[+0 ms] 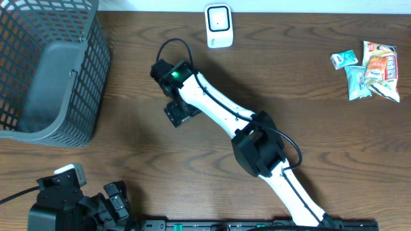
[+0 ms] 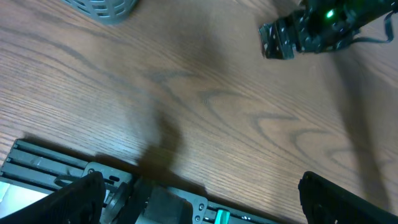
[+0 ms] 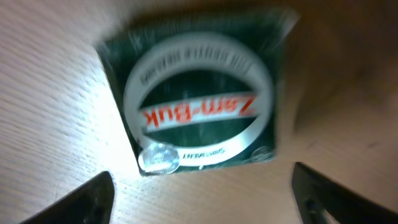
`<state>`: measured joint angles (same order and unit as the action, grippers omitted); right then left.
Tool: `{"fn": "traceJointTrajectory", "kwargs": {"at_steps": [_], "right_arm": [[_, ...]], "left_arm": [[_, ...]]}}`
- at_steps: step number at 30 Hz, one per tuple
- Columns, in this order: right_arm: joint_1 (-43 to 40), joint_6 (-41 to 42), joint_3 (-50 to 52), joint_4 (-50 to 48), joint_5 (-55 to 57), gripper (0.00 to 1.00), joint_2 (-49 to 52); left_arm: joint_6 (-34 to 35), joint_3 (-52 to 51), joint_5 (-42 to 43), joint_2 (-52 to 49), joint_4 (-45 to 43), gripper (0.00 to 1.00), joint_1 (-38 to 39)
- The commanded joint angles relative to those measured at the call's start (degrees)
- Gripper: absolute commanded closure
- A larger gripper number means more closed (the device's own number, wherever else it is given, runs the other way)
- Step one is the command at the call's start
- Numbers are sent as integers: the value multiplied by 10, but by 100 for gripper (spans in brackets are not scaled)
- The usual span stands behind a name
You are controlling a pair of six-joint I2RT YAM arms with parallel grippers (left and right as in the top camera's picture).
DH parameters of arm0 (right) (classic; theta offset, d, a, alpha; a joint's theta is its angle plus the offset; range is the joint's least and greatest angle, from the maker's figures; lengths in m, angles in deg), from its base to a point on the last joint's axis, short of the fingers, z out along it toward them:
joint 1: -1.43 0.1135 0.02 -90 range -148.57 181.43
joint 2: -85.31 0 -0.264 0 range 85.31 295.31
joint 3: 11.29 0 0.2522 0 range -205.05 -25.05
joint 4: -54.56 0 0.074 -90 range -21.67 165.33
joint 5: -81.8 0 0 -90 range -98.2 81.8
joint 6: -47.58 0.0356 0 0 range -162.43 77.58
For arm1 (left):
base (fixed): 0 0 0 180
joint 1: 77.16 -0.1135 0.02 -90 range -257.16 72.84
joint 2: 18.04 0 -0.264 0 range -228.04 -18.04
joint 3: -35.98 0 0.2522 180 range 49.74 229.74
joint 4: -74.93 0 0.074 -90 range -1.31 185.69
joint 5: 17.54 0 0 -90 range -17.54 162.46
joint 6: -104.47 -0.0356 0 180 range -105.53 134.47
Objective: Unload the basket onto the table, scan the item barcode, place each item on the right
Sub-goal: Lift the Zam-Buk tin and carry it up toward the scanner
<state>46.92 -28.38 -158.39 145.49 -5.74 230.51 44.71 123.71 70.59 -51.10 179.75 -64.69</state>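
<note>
I need to hold the Zam-Buk box across its opposite narrow sides with my right gripper next, so its broad sides stay uncovered for scanning the barcode.
The item is a dark green square box with a white ring and red "Zam-Buk" lettering. It lies flat on the wooden table, in the right wrist view just beyond my right gripper. That gripper is open, its fingertips wide apart and not touching the box. From overhead the right gripper hangs over the box at centre left and mostly hides it. The white scanner stands at the far edge. My left gripper is open and empty near the front rail.
A grey mesh basket fills the far left corner. Several snack packets lie at the far right. The right arm stretches diagonally across the middle of the table. A black rail runs along the front edge.
</note>
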Motion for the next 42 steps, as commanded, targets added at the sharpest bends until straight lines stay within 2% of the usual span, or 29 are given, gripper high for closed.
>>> {"fn": "traceJointTrajectory", "kwargs": {"at_steps": [1,4,6,7,10,12,19,25,31,35,39,42], "right_arm": [[-6,-33,-38,-12,32,13,-45],[-4,-139,-40,-18,31,17,-45],[-3,-177,-31,-27,21,12,-44],[-3,-185,-27,-29,12,1,-44],[-3,-190,-17,-36,1,1,-43],[-3,-190,-6,-50,3,5,-43],[-13,-149,49,-110,4,4,-41],[-12,-115,103,-149,4,14,-41],[-12,-108,138,-186,1,16,-40],[-12,-106,149,-193,-40,25,-40],[-12,-45,148,-177,-47,29,-41],[-14,-18,140,-145,-66,37,-41]], "left_arm": [[5,2,-5,0,0,2,-2],[5,2,-5,0,0,2,-2],[5,2,-5,0,0,2,-2],[5,2,-5,0,0,2,-2],[5,2,-5,0,0,2,-2],[5,2,-5,0,0,2,-2],[5,2,-5,0,0,2,-2],[5,2,-5,0,0,2,-2],[5,2,-5,0,0,2,-2],[5,2,-5,0,0,2,-2],[5,2,-5,0,0,2,-2],[5,2,-5,0,0,2,-2]]}}
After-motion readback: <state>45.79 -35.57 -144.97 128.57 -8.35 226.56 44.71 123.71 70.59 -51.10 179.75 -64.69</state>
